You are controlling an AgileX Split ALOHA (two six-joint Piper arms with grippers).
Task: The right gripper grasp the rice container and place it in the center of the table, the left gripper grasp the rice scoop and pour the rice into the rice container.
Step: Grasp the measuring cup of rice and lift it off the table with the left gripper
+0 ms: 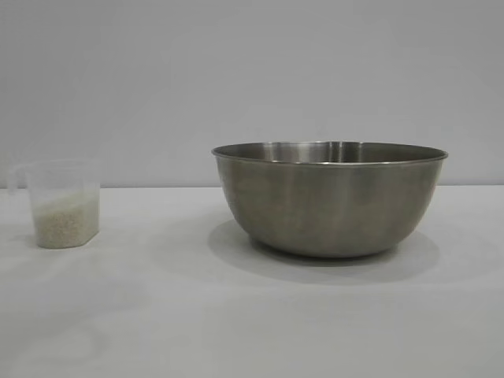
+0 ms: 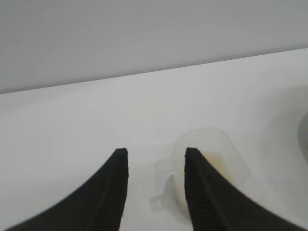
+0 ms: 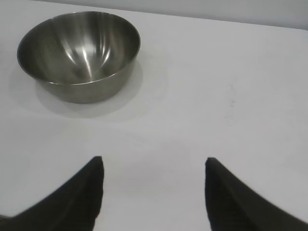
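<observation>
I will pick up the scoop upright by its side handle with my left gripper, because loose rice (image 1: pixel 66 224) fills the open scoop about halfway.
The rice container (image 1: pixel 329 197), a large steel bowl, stands upright on the white table right of centre; it also shows empty in the right wrist view (image 3: pixel 79 53). The rice scoop (image 1: pixel 63 205), a clear plastic cup, stands at the far left, about half full of rice (image 1: pixel 64 220). Neither arm shows in the exterior view. My left gripper (image 2: pixel 156 154) is open above the table, with the scoop (image 2: pixel 211 159) partly behind one finger. My right gripper (image 3: pixel 154 161) is open and empty, some way off from the bowl.
A plain grey wall (image 1: pixel 252 79) stands behind the table's far edge. Bare white tabletop (image 1: pixel 157 315) lies between the scoop and the bowl and in front of both.
</observation>
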